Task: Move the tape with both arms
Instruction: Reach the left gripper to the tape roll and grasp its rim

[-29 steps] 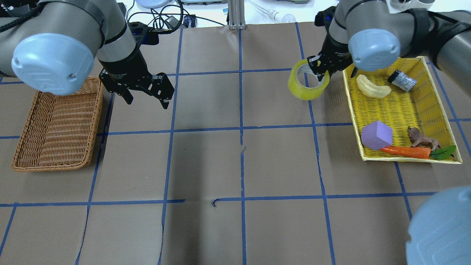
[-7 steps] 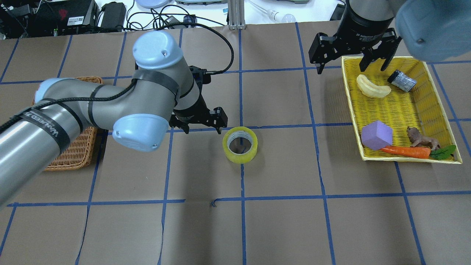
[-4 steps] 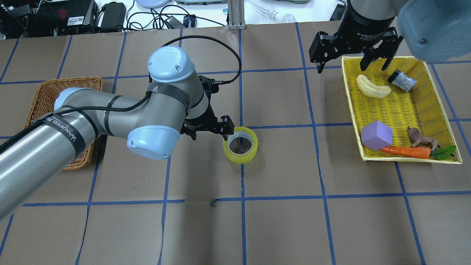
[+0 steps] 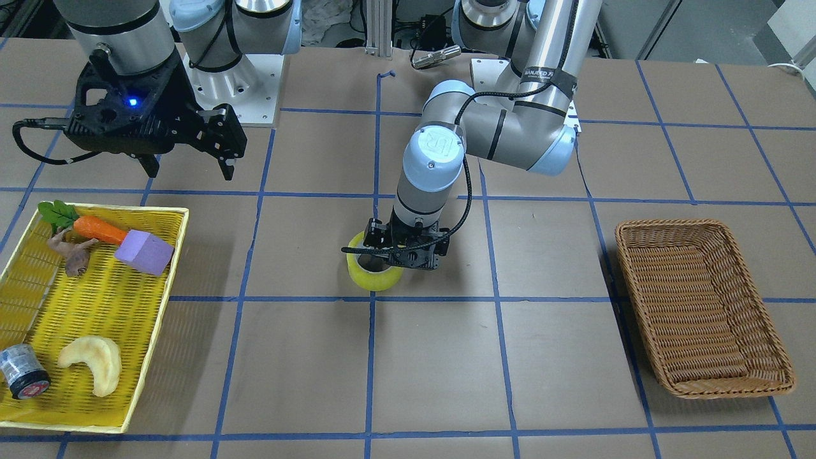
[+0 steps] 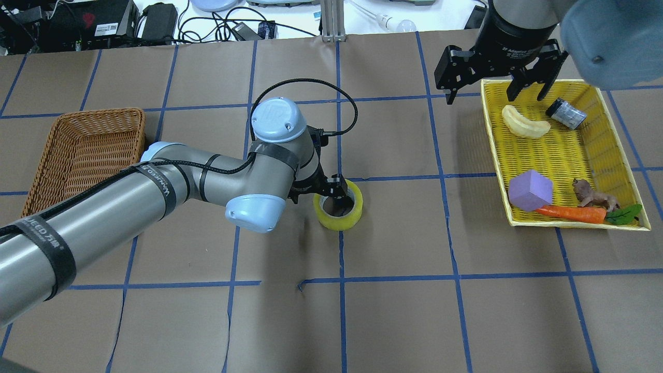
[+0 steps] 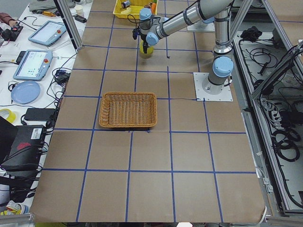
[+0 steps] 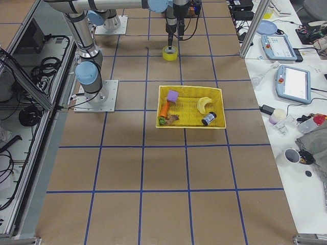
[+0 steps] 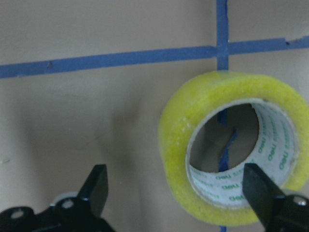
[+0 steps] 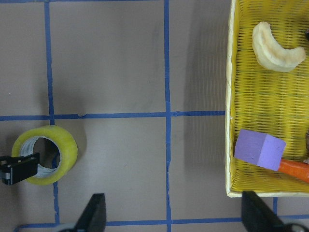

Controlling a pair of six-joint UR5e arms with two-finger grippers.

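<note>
I should grab the tape with my left gripper by its yellow-green ring side (image 4: 394, 276) next. Then I can transfer the tape into the wicker basket (image 4: 704, 310).
The yellow-green tape (image 5: 339, 219) lies flat on the table's middle; it also shows in the front view (image 4: 375, 279) and the left wrist view (image 8: 193, 140). My left gripper (image 5: 331, 192) is down at the tape and open. In the left wrist view (image 8: 176, 186) it straddles the roll's left wall, with one finger (image 8: 258, 191) inside the ring's hole and the other (image 8: 95, 186) outside. My right gripper (image 5: 496, 93) is open and empty, hovering over the far left corner of the yellow tray (image 5: 495, 166). The tape also shows in the right wrist view (image 9: 67, 147).
A wicker basket (image 5: 83, 155) stands at the left. The yellow tray holds a pale banana (image 5: 524, 123), a small dark cylinder (image 5: 565, 113), a purple block (image 5: 529, 190), a carrot (image 5: 570, 213) and a brown animal figure (image 5: 593, 196).
The right gripper held the tape up beside the tray; the tape now lies on the table's middle and that gripper is open. The left arm swung in from the basket and lowered over the tape.
</note>
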